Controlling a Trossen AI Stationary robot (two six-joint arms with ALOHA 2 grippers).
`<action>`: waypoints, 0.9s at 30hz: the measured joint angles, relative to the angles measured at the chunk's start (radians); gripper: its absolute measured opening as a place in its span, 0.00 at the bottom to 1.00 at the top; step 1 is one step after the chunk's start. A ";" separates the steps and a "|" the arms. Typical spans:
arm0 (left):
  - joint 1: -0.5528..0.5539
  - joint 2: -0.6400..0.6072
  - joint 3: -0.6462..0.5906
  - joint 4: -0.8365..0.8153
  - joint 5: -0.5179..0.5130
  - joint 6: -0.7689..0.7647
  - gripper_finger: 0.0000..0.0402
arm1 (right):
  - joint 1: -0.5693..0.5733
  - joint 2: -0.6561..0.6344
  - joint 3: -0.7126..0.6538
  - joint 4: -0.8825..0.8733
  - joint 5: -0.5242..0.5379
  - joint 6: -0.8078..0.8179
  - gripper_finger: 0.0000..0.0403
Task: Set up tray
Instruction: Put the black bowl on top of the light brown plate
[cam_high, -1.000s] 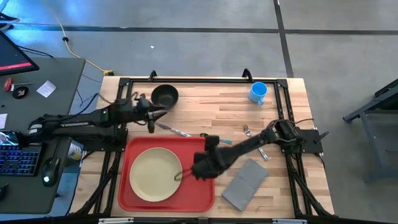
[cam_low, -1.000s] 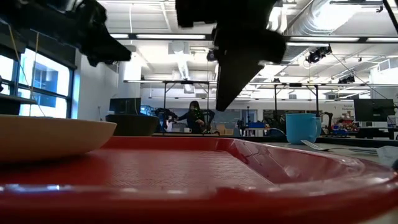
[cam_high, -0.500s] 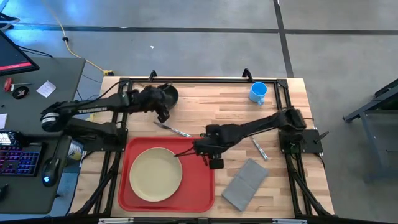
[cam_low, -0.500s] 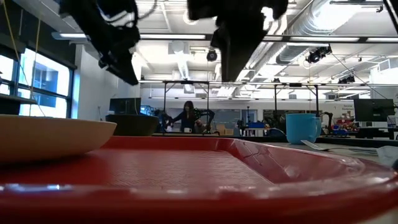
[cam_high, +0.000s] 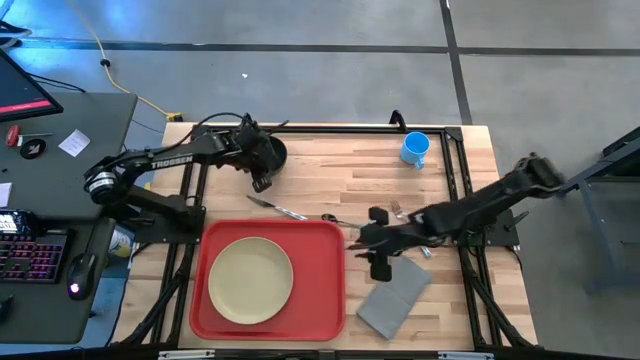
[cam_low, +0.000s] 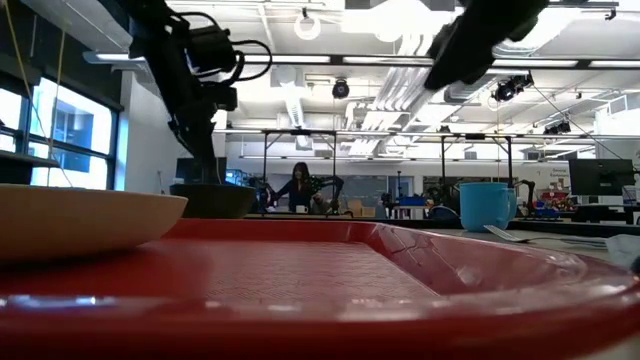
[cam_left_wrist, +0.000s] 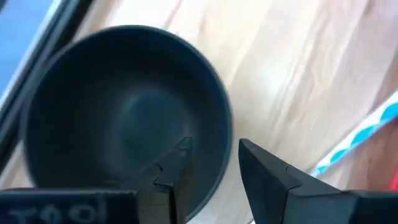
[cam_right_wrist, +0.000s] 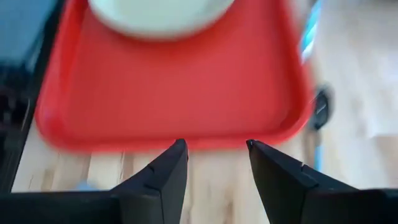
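I need to set the black bowl onto the cream plate (cam_high: 250, 280), so next I need to grab the bowl by its rim (cam_high: 264, 168) with my left gripper.
The red tray (cam_high: 325, 290) lies at the table's near left and carries the cream plate (cam_high: 250, 280). The tray's rim also shows in the right wrist view (cam_right_wrist: 168, 134). A black bowl (cam_high: 266, 150) stands on the wood at the far left. My left gripper (cam_high: 263, 176) is open at the bowl's near rim (cam_left_wrist: 219, 118), with one finger (cam_left_wrist: 177, 163) inside the bowl and the other (cam_left_wrist: 264, 171) outside. I see no touch. My right gripper (cam_high: 365, 245) is open and empty, just right of the tray, between it and the grey napkin (cam_high: 395, 295).
A blue cup (cam_high: 415, 148) stands at the far right. Cutlery lies on the wood past the tray's far edge: a blue-handled piece (cam_high: 280, 210), a spoon (cam_high: 338, 218) and a fork (cam_high: 400, 210). The black frame rails (cam_high: 300, 130) run along the table's edges.
My right gripper has drawn back from the plate's right rim toward the table's right edge and is now off the tray; the plate has stayed in place. My left gripper has swung from left of the bowl to its near rim and come down over it.
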 joint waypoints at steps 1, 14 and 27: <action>0.000 0.008 0.000 -0.007 0.006 0.008 0.41 | 0.008 -0.032 -0.042 0.068 0.047 -0.003 0.41; 0.000 0.145 0.022 -0.028 -0.056 0.056 0.61 | -0.033 -0.250 -0.358 0.616 0.176 -0.140 0.41; 0.000 0.231 0.058 -0.035 -0.057 0.025 0.33 | 0.006 -0.253 -0.359 0.566 0.236 -0.119 0.41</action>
